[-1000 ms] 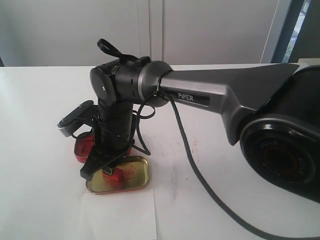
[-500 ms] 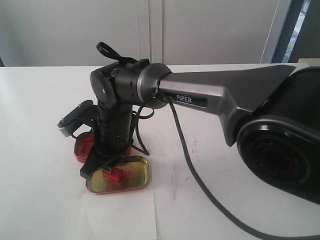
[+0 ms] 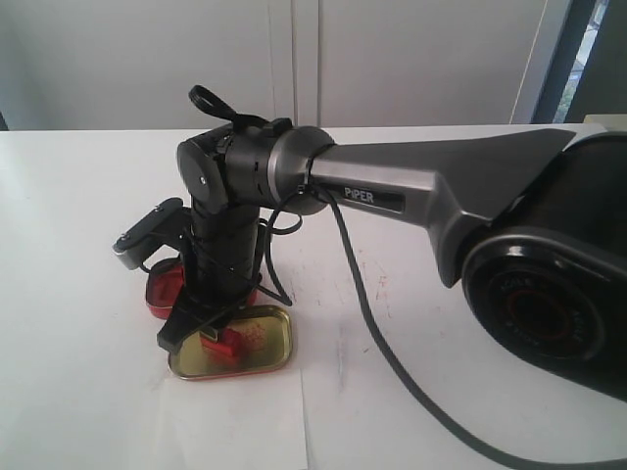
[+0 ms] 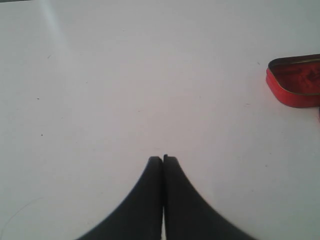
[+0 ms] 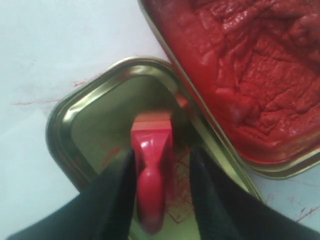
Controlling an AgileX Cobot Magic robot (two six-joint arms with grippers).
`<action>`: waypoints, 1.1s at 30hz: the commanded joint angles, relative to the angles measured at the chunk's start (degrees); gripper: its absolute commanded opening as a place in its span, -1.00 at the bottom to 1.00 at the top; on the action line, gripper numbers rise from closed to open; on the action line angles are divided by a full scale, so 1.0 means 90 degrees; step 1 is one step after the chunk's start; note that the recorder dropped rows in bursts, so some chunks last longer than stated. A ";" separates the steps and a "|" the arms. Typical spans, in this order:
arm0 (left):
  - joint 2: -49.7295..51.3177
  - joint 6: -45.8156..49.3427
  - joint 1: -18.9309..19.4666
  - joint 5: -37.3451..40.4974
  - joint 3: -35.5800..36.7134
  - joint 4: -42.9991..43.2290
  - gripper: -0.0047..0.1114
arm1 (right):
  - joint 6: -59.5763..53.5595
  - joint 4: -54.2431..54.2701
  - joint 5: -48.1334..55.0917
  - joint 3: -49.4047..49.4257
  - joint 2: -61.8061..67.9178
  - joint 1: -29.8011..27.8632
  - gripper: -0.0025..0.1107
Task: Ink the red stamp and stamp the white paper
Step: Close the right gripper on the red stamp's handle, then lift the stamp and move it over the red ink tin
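My fingers are on either side of the red stamp's handle [image 3: 223, 341] [image 5: 151, 192], so closing now would catch the stamp. It is time for my right gripper to close.
The red stamp [image 5: 152, 170] stands upright in a shallow gold tin lid [image 5: 95, 115], base down. My right gripper [image 5: 161, 155] is open and straddles the stamp's handle: one finger is right against it, the other stands clear. In the exterior view that gripper [image 3: 204, 328] points down over the lid [image 3: 269, 343], with the stamp [image 3: 225, 346] under it. The white paper [image 3: 235, 421] lies just in front of the lid, its edge faint. My left gripper [image 4: 163, 159] is shut over bare table.
The open tin of red ink paste [image 3: 165, 289] sits touching the lid, behind it; it also shows in the left wrist view [image 4: 295, 80]. A black cable [image 3: 392, 362] trails over the table from the right arm [image 3: 411, 186]. Red smears dot the tabletop [image 3: 377, 284].
The right arm's forearm has dipped very slightly. The gripper stays open over the lid and the stamp has not moved.
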 commanded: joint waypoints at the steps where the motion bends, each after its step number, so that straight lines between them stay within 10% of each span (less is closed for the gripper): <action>1: -0.0033 -0.0042 0.0020 -0.0022 0.0027 -0.0040 -0.92 | -0.0019 -0.0042 0.0070 0.0011 -0.0014 0.0006 -0.34; 10: -0.0033 -0.0042 0.0020 -0.0022 0.0027 -0.0040 -0.92 | -0.0019 -0.0042 0.0233 0.0011 -0.0014 0.0006 -0.96; 33: -0.0033 -0.0042 0.0020 -0.0022 0.0027 -0.0040 -0.92 | 0.0557 -0.0085 0.0542 -0.0601 -0.0657 -0.0304 -0.96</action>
